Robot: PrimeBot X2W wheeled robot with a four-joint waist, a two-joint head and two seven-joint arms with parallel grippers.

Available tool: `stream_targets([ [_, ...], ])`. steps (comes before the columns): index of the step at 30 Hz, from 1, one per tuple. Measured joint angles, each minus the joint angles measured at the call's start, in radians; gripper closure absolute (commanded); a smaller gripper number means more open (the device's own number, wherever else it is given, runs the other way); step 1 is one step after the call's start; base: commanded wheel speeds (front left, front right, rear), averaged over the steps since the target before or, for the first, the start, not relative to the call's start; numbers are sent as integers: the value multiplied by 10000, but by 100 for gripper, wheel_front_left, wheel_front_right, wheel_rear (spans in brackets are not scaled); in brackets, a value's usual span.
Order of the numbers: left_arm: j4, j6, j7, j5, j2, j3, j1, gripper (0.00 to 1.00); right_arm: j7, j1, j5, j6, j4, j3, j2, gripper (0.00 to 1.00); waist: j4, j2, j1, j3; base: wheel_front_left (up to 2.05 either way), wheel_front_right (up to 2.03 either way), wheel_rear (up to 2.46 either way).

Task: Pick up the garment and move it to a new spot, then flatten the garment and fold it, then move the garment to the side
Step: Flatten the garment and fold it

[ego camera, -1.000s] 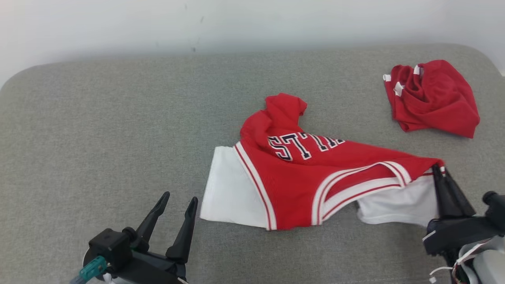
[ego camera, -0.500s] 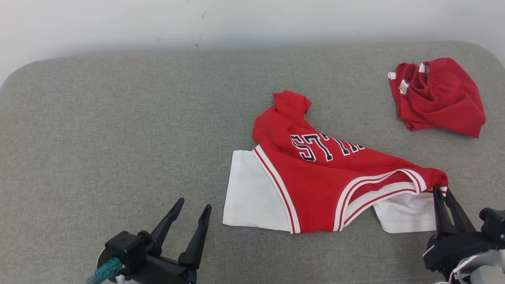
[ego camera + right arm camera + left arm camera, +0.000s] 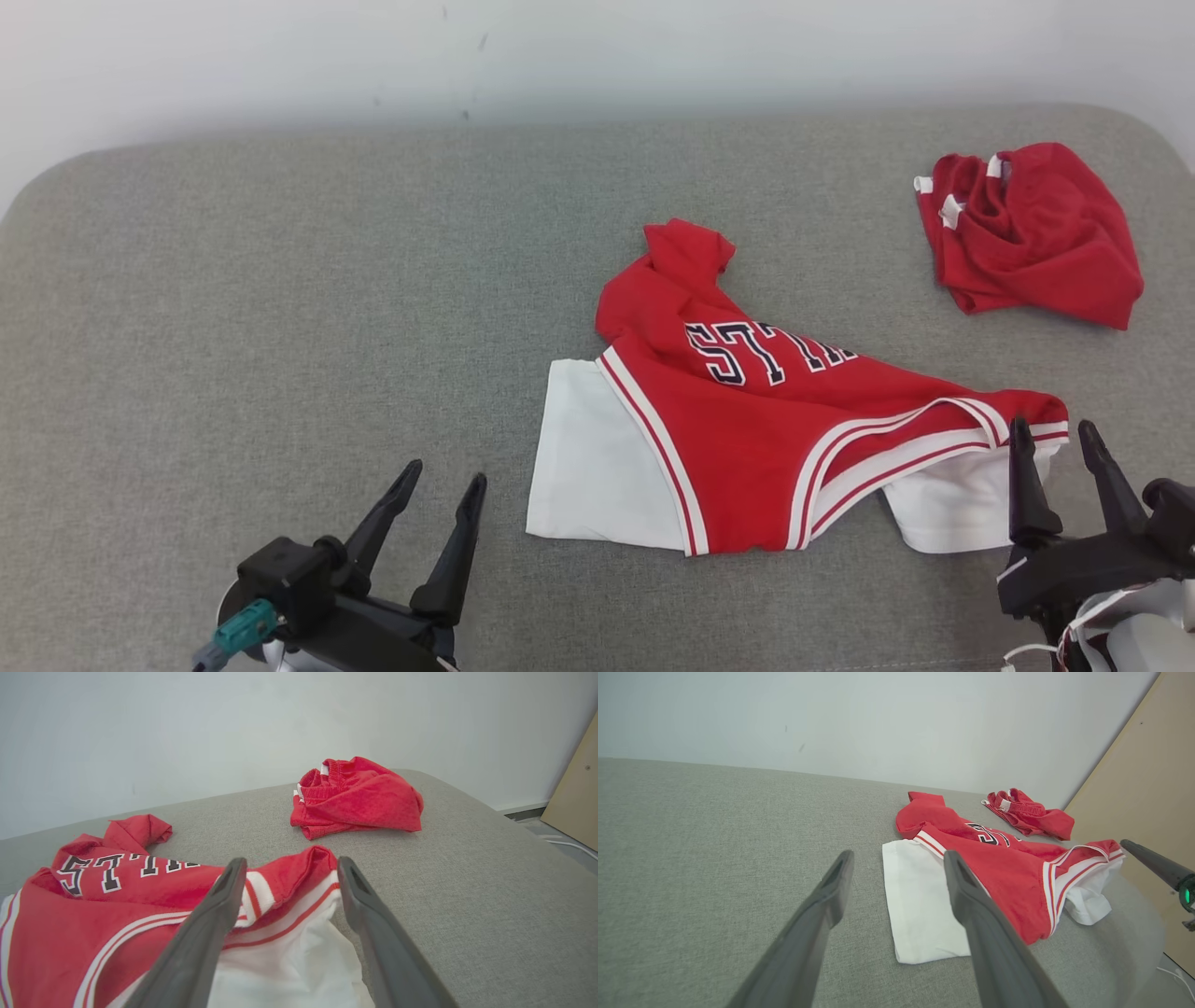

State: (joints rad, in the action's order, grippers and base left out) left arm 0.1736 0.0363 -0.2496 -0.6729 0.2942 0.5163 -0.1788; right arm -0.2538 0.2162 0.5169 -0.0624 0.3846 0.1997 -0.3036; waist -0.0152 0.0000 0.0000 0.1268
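Observation:
I will next pinch the jersey by its striped shoulder edge (image 3: 1050, 429) with my right gripper: that edge lies flat with its end uncovered at the jersey's near side, where my fingers can get at it.
The garment (image 3: 756, 439) is a red jersey with white trim, dark lettering and white sleeves, lying rumpled right of centre on the grey cushion; it also shows in the left wrist view (image 3: 999, 868) and the right wrist view (image 3: 117, 914). My right gripper (image 3: 1055, 439) stands open at the jersey's right corner, its fingers astride the striped edge (image 3: 299, 882) without pinching it. My left gripper (image 3: 443, 476) is open and empty, left of the white sleeve (image 3: 588, 467), apart from the cloth. Between its fingers (image 3: 896, 863) I see bare cushion.
A second crumpled red cloth (image 3: 1032, 233) lies at the far right of the grey cushion (image 3: 280, 308). A pale wall runs behind. A tan board (image 3: 1153, 788) stands beyond the cushion's right end. The cushion's left half is bare.
My right gripper was shut on the jersey's right corner and is now open, with the corner still raised above the cushion. The jersey had been dragged right. The camera shifted slightly.

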Motion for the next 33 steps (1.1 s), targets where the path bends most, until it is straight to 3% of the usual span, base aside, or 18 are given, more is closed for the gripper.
stream_targets([
  [8, -25, -12, -2, -2, 4, -228, 17, 0, -2, -191, -174, -46, -1181, -362, 184, 0, -130, 0, 0, -192, 0, 0, 0],
  [21, -94, -8, -2, 0, -113, -228, 25, 0, -2, -459, -288, 1695, -1699, 1469, 692, 0, -110, 0, -1, -132, 0, 0, 0],
  [33, 15, 84, -2, 17, -222, -196, -18, 0, 497, -52, -1379, 1856, -997, 3983, 702, 0, 138, 0, 0, -39, 0, 0, 0],
])
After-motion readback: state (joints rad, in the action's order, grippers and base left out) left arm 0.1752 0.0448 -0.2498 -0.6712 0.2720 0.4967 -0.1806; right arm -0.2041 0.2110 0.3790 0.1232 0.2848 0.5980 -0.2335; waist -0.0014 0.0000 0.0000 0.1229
